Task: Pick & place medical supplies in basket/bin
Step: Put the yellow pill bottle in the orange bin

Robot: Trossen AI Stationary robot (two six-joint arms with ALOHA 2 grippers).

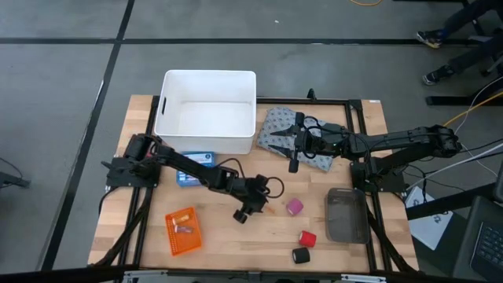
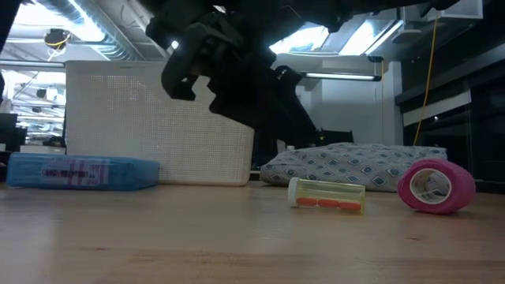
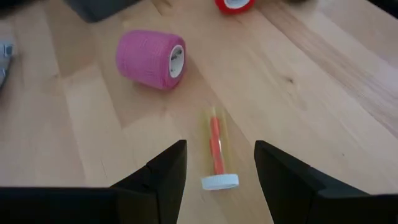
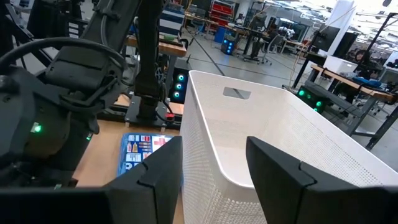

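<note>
I should next use my left gripper to take the small clear tube by its white cap (image 3: 220,182) and put it in the orange basket.
A small clear tube (image 3: 216,149) with orange contents and a white cap lies on its side on the wood, also in the low view (image 2: 326,195). My left gripper (image 3: 217,168) hovers open over it, one finger on either side, touching nothing; in the high view it (image 1: 247,206) is near the table's middle. Pink roll (image 1: 294,207), red roll (image 1: 307,238) and black roll (image 1: 300,255) lie to its right. My right gripper (image 4: 214,168) is open above the grey dotted pack (image 1: 279,126), facing the white tub (image 1: 208,110).
The orange basket (image 1: 182,229) near the front left holds small pieces. The dark tray (image 1: 346,215) sits at the right. A blue flat pack (image 1: 194,168) lies in front of the tub. The black frame rails (image 1: 361,141) run along the table's sides.
</note>
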